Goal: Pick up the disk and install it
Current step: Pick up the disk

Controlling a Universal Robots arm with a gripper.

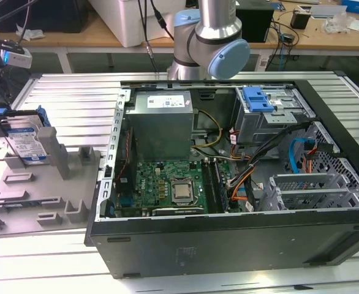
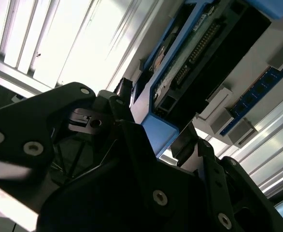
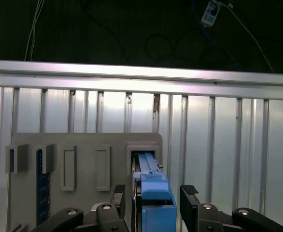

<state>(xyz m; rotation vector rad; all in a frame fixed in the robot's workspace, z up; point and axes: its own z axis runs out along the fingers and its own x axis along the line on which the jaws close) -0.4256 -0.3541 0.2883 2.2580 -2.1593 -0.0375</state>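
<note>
The disk needs to be installed, so my gripper should next grab it by the upper end of its blue frame (image 3: pixel 155 188).
The disk (image 1: pixel 27 144), a silver drive with a blue-and-white label and a blue carrier frame, stands upright in a slot of the grey fixture plate (image 1: pixel 41 196) at the exterior view's left. My gripper (image 1: pixel 0 116) hangs over the disk's upper end. In the first wrist view the gripper (image 3: pixel 153 193) is open, one black finger (image 3: pixel 118 197) on each side of the disk's blue frame (image 3: pixel 153 195), with small gaps showing. The second wrist view has the gripper (image 2: pixel 156 116) straddling the same blue end of the disk (image 2: pixel 180 72).
The open computer case (image 1: pixel 228 239) lies to the exterior view's right of the fixture. Inside it are a grey power supply box (image 1: pixel 161 119), a motherboard (image 1: pixel 167 187), cables, and a drive cage with a blue latch (image 1: pixel 257 98). The arm's base (image 1: pixel 204 43) stands behind the case.
</note>
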